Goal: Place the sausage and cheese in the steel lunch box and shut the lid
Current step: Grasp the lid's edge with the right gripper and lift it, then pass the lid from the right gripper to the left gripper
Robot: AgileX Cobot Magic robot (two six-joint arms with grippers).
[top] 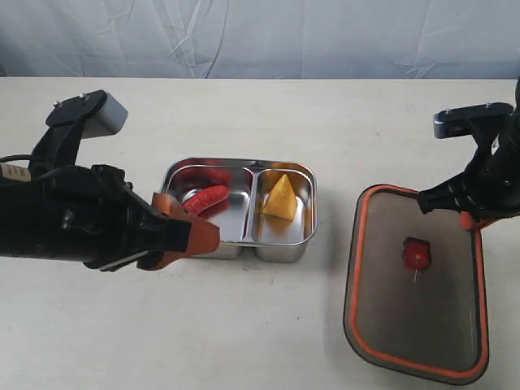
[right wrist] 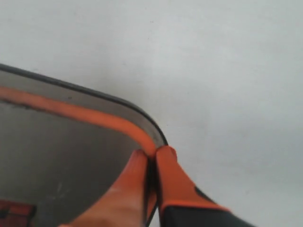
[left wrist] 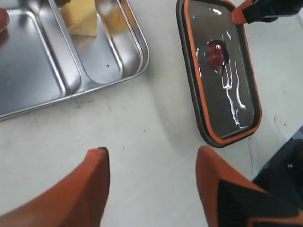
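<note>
Next, my left gripper takes hold of the lid by its orange-sealed rim [top: 353,276] [left wrist: 199,85] to close the steel lunch box.
The steel lunch box [top: 280,250] sits mid-table. The red sausage [top: 207,197] lies in its left compartment and the yellow cheese [top: 281,197] in the right one. My left gripper [top: 193,223] hovers at the box's front left corner, open and with nothing between its fingers [left wrist: 98,163]. The left wrist view shows the box's rim [left wrist: 137,47], the cheese [left wrist: 83,16] and the lid [left wrist: 222,94]. The dark lid [top: 414,317] is held up above the table at the right, orange seal showing, red valve tab [top: 416,253] in its middle. My right gripper [top: 468,219] is shut on the lid's far right rim [right wrist: 151,153].
A pale wrinkled backdrop [top: 260,36] runs along the table's far edge. Bare tabletop [top: 244,325] lies in front of the lunch box, and more [top: 333,211] between box and lid.
</note>
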